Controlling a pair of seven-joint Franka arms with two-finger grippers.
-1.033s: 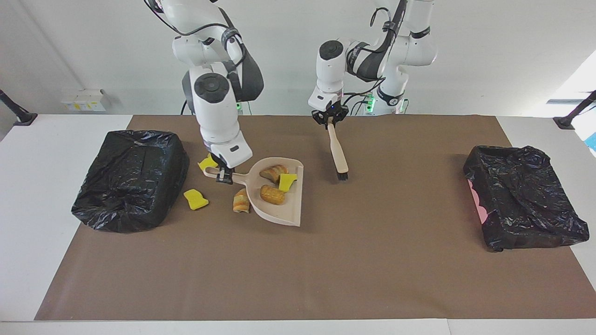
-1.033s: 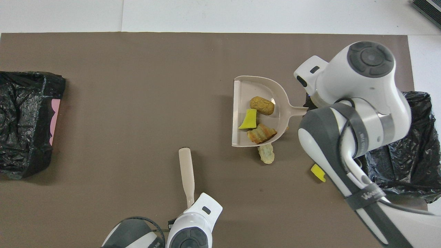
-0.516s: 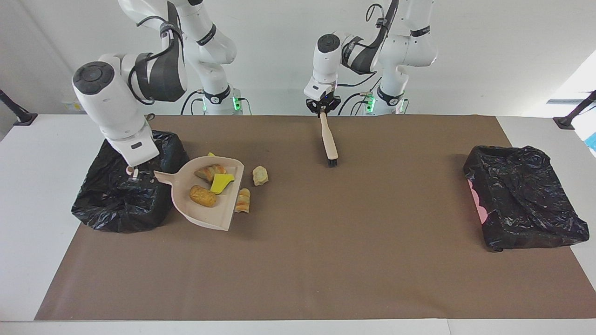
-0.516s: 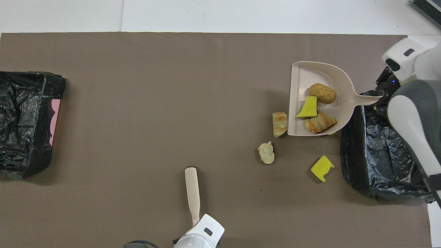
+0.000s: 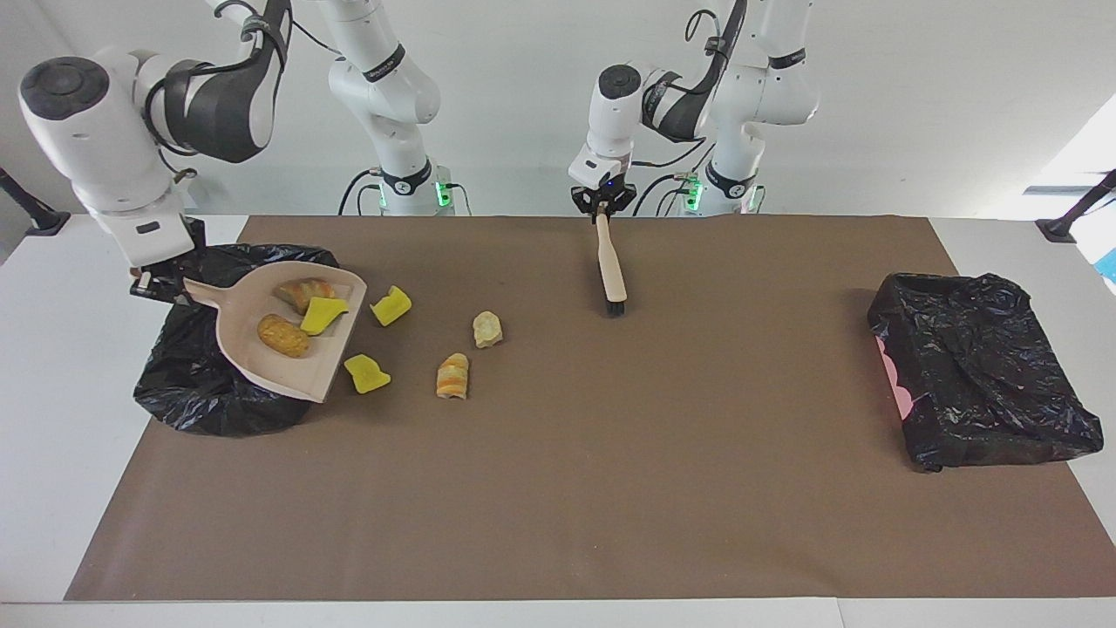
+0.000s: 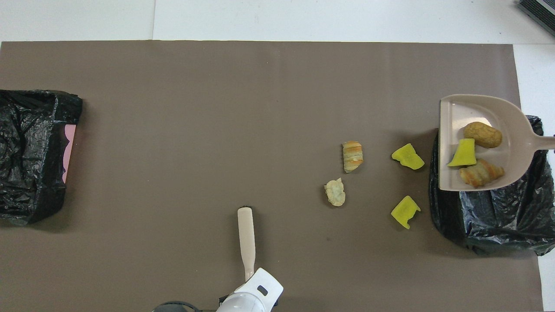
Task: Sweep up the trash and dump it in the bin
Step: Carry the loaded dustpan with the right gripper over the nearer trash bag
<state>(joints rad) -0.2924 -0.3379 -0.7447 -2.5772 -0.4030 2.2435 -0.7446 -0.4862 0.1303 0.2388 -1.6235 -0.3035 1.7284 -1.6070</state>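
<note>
The left gripper should open, because the brush head is low on the brown mat in the overhead view and the brush would lie there.
My right gripper (image 5: 155,286) is shut on the handle of the beige dustpan (image 5: 261,366), held up over the black-lined bin (image 5: 192,401) at the right arm's end of the table. The dustpan (image 6: 459,112) carries three pieces of trash: a bread bit (image 6: 482,134), a yellow sponge chunk (image 6: 463,153) and a pastry (image 6: 480,172). On the mat beside the bin (image 6: 494,221) lie two yellow chunks (image 6: 407,156) (image 6: 405,211), a croissant bit (image 6: 353,156) and a pale bit (image 6: 335,192). My left gripper (image 5: 602,205) is shut on the brush (image 5: 610,266), bristles down near the robots.
A second black-lined bin (image 5: 976,375) sits at the left arm's end of the table, with pink showing at its rim (image 6: 69,151). The brown mat (image 5: 610,488) covers most of the white table.
The right arm lifted the dustpan with three pieces off the mat and carried it over the bin, uncovering loose pieces. The left arm drew the brush slightly back toward the robots.
</note>
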